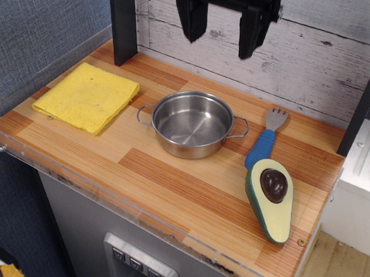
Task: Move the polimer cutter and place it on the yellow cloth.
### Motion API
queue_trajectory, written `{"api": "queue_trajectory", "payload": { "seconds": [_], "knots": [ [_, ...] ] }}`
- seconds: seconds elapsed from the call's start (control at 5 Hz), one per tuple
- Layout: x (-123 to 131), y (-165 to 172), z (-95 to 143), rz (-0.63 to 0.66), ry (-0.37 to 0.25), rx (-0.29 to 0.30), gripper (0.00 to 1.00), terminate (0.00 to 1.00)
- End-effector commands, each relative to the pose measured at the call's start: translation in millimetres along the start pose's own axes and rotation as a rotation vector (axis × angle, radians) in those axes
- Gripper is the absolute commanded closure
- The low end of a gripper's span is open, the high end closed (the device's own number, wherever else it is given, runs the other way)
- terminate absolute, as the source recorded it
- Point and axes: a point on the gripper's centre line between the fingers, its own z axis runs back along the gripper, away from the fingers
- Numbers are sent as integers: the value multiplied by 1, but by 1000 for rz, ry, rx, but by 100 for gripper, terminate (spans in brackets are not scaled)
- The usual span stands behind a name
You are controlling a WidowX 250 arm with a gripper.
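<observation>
My gripper is to place the avocado half on the yellow cloth [87, 96], so next it needs to grab the avocado by its narrower part, beside the brown pit [273, 186].
The toy avocado half, with a cream-green face, dark green rim and brown pit, lies face up at the right front of the wooden counter. The yellow cloth [87, 96] lies flat at the left of the counter. My gripper [221, 42] hangs high at the top centre, in front of the white plank wall, above and behind the pot. Its two black fingers [193, 17] are spread apart with nothing between them. It is far from both the avocado and the cloth.
A steel pot [192, 123] with two handles stands mid-counter between cloth and avocado. A blue-handled grey fork [266, 138] lies just behind the avocado, touching its wide end. A black post [123, 19] stands at back left. A clear acrylic rim [140, 220] edges the front.
</observation>
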Motion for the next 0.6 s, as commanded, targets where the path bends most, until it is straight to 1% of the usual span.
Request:
{"api": "queue_trajectory", "payload": {
  "seconds": [0.0,0.2,0.4],
  "knots": [
    [-25,-52,-25,22,-96,-13,0,0],
    [-46,-79,-45,5,-83,-32,0,0],
    [-59,-88,-67,12,-40,-39,0,0]
  ]
}}
